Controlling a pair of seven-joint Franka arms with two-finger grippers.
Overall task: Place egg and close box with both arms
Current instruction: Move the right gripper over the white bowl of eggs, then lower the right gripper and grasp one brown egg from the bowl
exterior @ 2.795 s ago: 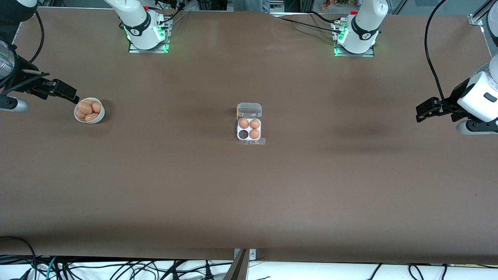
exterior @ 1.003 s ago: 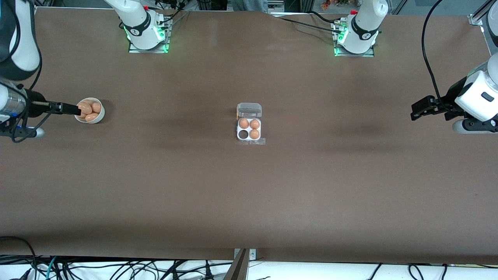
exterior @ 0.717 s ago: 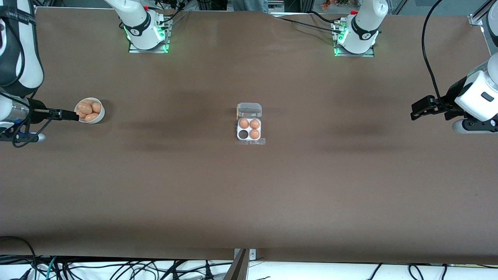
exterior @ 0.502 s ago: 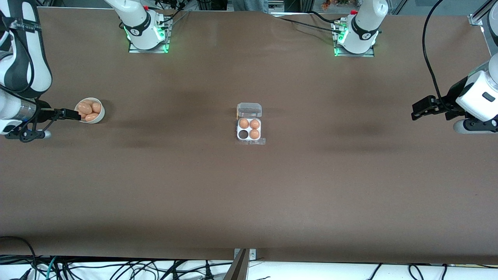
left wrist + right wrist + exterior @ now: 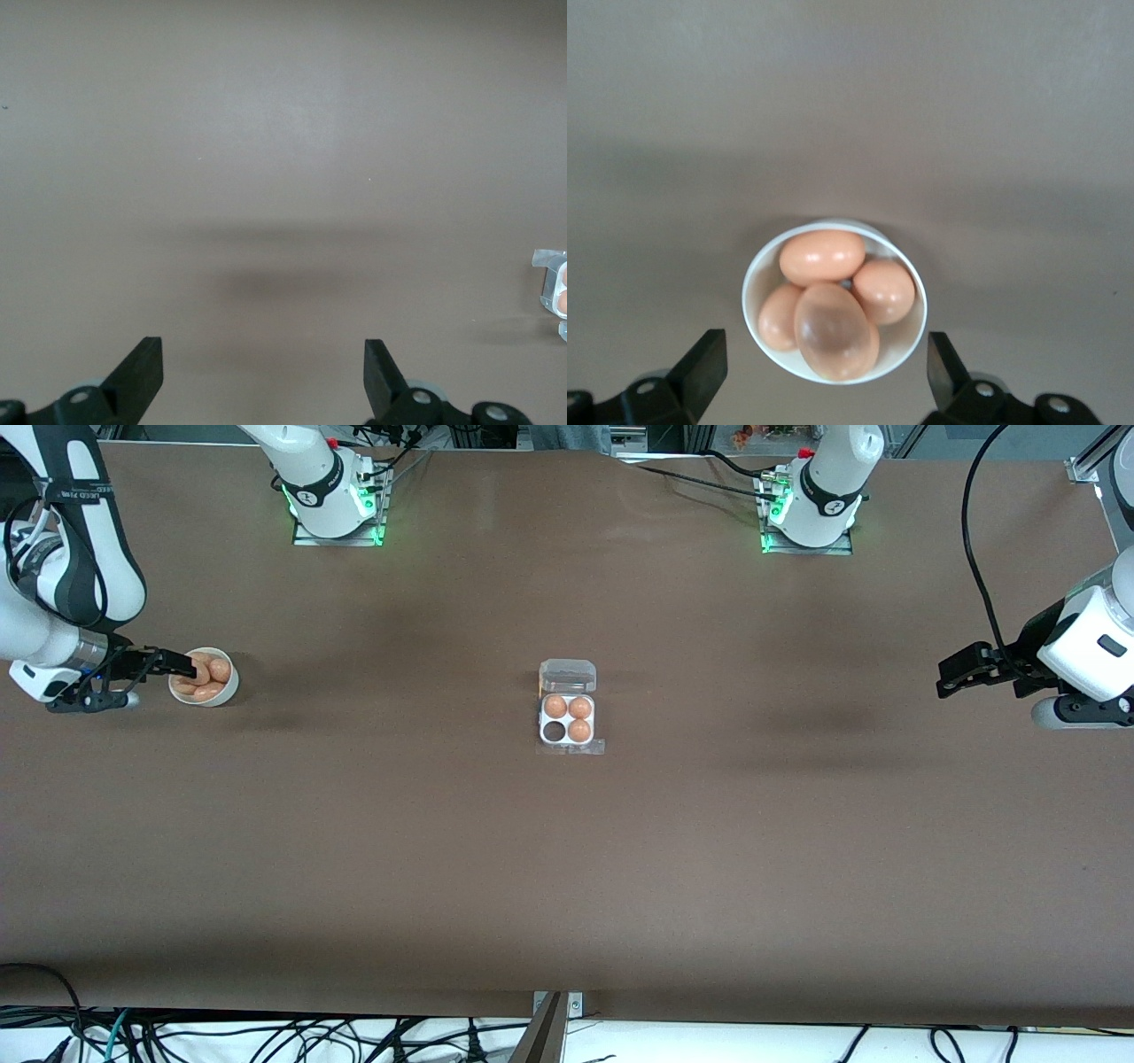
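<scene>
I am not ready to close yet: my fingertips don't reach the topmost egg in the white bowl and would miss it now. I should first lower my right gripper about 4 cm toward the egg, then close on it.
The box [image 5: 567, 729] sits mid-table, its clear lid [image 5: 567, 676] open. Its white tray holds three eggs, and one cell [image 5: 555, 732] is empty. A white bowl [image 5: 229, 690] toward the right arm's end holds several tan-orange eggs [image 5: 209, 688]. My right gripper [image 5: 183, 663] is open and empty, over the bowl's edge. In the right wrist view the bowl [image 5: 756, 276] lies between the open jaws of the right gripper [image 5: 824, 361], with the topmost egg [image 5: 833, 329] closest. My left gripper [image 5: 946, 677] is open and empty at the left arm's end of the table.
The left wrist view shows the left gripper [image 5: 263, 365] over bare brown table, with the box [image 5: 556, 297] at the picture's edge. Both arm bases [image 5: 332, 500] [image 5: 811, 505] stand along the table's back edge.
My right arm has swung round and its gripper has come from beside the bowl to over the bowl's edge. My left gripper shifted slightly toward the middle, then stayed still.
</scene>
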